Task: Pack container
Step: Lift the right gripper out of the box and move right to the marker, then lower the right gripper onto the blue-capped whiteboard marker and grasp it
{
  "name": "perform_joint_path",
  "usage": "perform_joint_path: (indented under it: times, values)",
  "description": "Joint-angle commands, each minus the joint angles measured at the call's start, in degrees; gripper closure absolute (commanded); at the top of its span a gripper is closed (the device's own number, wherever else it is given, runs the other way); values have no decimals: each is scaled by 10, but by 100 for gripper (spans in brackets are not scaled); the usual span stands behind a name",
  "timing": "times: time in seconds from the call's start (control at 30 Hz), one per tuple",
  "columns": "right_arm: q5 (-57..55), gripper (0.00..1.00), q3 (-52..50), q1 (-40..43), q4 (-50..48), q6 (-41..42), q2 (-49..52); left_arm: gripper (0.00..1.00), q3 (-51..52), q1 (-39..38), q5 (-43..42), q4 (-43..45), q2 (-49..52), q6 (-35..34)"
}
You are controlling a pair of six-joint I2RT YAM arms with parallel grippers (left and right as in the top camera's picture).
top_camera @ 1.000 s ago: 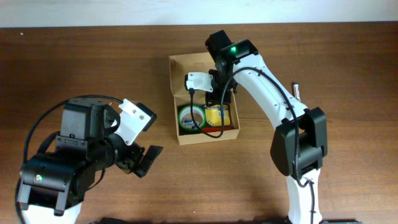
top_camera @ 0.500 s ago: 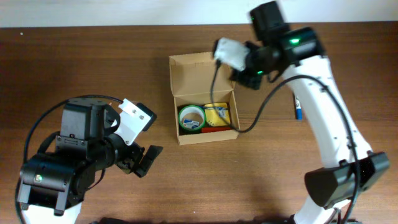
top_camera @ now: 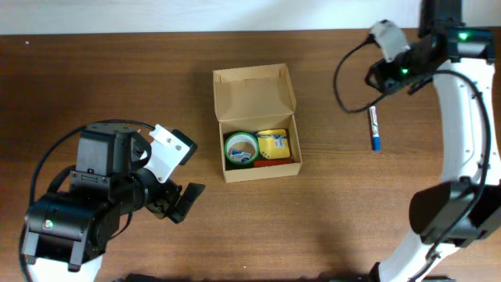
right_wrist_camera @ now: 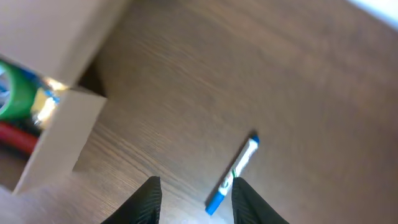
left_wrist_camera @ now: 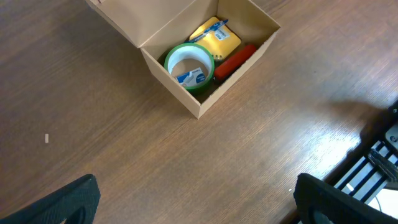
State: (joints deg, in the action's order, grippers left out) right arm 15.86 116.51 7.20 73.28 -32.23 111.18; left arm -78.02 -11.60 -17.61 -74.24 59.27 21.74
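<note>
My right gripper needs to grab the pen by its white body (top_camera: 374,124) next, leaving the pen's blue ends free. Then it can lay the pen flat inside the container (top_camera: 254,92).
The container (top_camera: 254,92), a tan cardboard box, stands mid-table with its flap lid open toward the far side. Inside lie a green tape roll (top_camera: 241,149), a yellow pack (top_camera: 273,144) and a red item (top_camera: 270,164). The left wrist view shows the container (left_wrist_camera: 186,96) ahead. A white pen with a blue cap (top_camera: 375,129) lies on the table to its right. My right gripper (top_camera: 379,81) hovers just beyond the pen, open and holding nothing; in the right wrist view the pen (right_wrist_camera: 235,173) lies below the right gripper (right_wrist_camera: 198,202). My left gripper (top_camera: 176,205) is wide open at the front left, its left gripper (left_wrist_camera: 199,205) jaws over bare wood.
The brown wooden table (top_camera: 117,78) ends at a pale wall strip along the far side. My left arm's bulky base (top_camera: 78,211) fills the front left. The right arm (top_camera: 470,141) runs down the right edge. A corner of the container (right_wrist_camera: 62,137) shows left in the right wrist view.
My right arm has swung from over the container to the far right, near the pen, and its jaws have spread a little. The left arm has not moved.
</note>
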Motion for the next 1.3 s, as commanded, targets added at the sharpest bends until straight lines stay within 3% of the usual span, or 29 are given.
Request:
perform_joint_path:
  times: [0.0, 0.37, 0.7, 1.27]
  values:
    - [0, 63, 4, 26, 0, 79, 35, 1, -8, 3, -2, 0, 0, 11]
    - [-66, 63, 4, 48, 0, 205, 139, 1, -8, 3, -2, 0, 0, 11]
    - [-91, 63, 1, 48, -16, 259, 205, 0, -8, 3, -2, 0, 0, 11]
    - [-91, 63, -96, 48, -125, 259, 216, 0, -8, 3, -2, 0, 0, 11]
